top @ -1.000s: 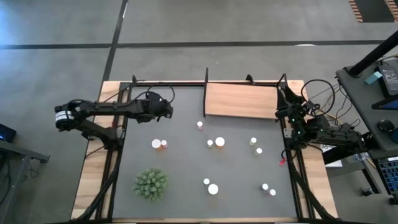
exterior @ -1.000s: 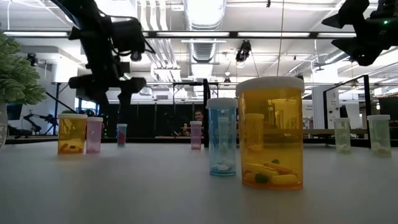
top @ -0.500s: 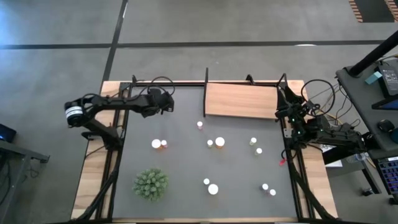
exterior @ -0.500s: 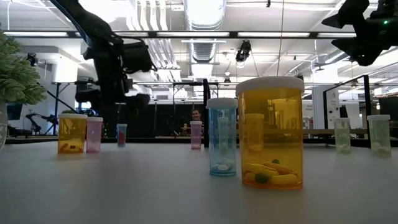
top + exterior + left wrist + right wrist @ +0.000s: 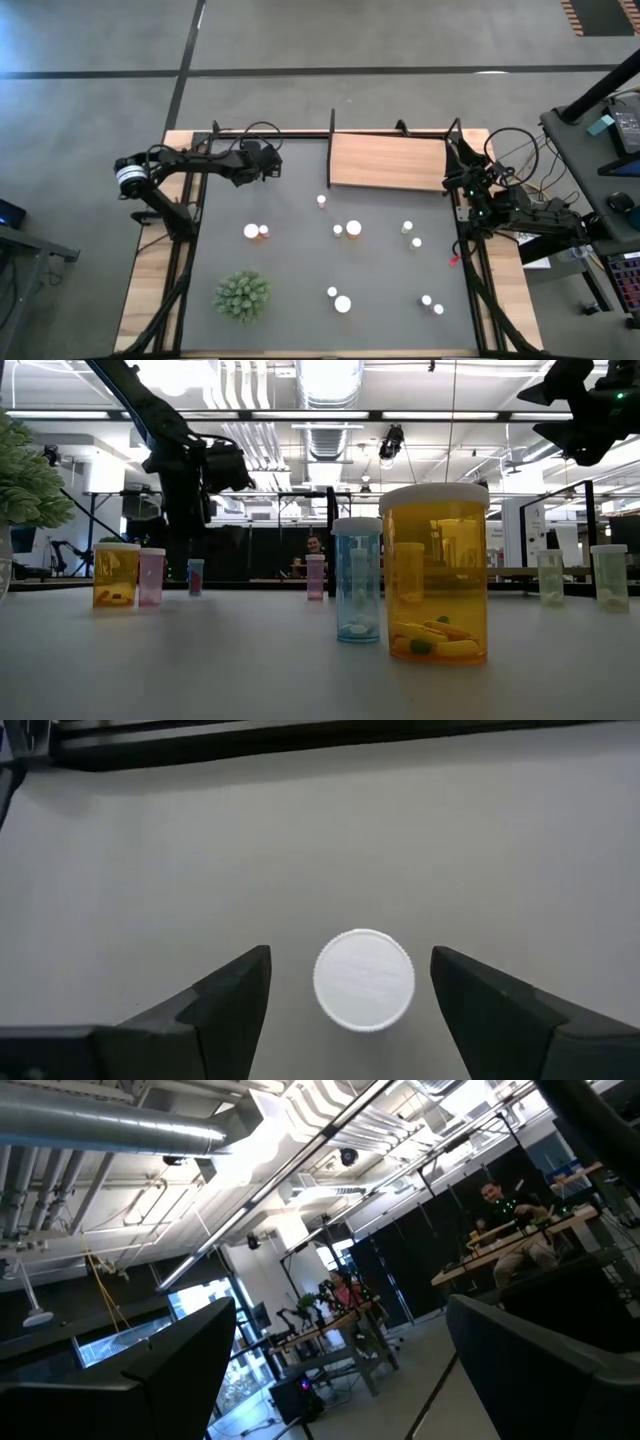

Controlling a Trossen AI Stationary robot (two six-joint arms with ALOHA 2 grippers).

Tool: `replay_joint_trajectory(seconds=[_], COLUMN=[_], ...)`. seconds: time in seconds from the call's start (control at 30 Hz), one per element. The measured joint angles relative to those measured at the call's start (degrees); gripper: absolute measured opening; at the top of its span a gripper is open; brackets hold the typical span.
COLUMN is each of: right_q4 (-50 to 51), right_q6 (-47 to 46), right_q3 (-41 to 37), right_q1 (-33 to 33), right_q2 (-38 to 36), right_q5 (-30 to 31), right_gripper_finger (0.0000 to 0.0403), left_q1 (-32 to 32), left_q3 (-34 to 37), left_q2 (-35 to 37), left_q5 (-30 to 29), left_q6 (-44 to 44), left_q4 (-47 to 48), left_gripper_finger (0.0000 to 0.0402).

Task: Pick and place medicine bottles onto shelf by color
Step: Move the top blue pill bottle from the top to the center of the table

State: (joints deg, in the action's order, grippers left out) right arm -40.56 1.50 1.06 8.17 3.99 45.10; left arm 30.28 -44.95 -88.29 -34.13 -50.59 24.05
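Observation:
The fingers of the left gripper are level with the white cap [image 5: 363,979], so it is time for the left gripper to close on the cap.
My left gripper [image 5: 268,170] hovers open over the far left of the dark mat. In its wrist view [image 5: 350,956] the fingers stand either side of a white bottle cap [image 5: 363,979] without touching it. That bottle is hidden under the arm in the high view; it may be the small far bottle [image 5: 196,575] in the low view. Other white-capped bottles stand on their bases on the mat: an orange and pink pair [image 5: 257,231], one [image 5: 321,200] near the shelf, and more toward the right and near edges. The light-wood shelf [image 5: 388,160] stands at the far edge. My right gripper [image 5: 470,183] waits open at the right edge, pointing level, out across the room.
A green spiky plant [image 5: 241,296] stands at the near left of the mat. A large orange bottle [image 5: 436,575] and a clear bluish one [image 5: 357,580] stand close to the low camera. Black frame rails [image 5: 270,133] run along the table's far edge and sides.
My left gripper has drifted a little toward the table's far and right edges and has turned at the wrist, while the arm's elbow swung right. The bottles have kept still.

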Motion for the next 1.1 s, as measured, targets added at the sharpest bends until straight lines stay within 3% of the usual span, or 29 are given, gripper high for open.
replay_joint_trajectory(seconds=[0.2, 0.63, 1.1], right_q4=[0.00, 0.00, -0.02], right_q6=[0.01, 0.02, 0.02], right_q3=[0.00, 0.02, 0.02], right_q1=[0.00, 0.00, 0.00], right_q2=[0.02, 0.02, 0.02], right_q5=[0.00, 0.00, 0.00], right_gripper_finger=[0.0352, 0.0352, 0.0352], left_q1=[0.11, 0.13, 0.09], left_q3=[0.00, 0.00, 0.00], left_q2=[0.00, 0.00, 0.00], left_q5=[-0.42, -0.43, -0.42], left_q6=[1.84, 1.91, 1.88], left_q4=[-0.78, -1.33, -1.22], left_gripper_finger=[0.0240, 0.0139, 0.0106])
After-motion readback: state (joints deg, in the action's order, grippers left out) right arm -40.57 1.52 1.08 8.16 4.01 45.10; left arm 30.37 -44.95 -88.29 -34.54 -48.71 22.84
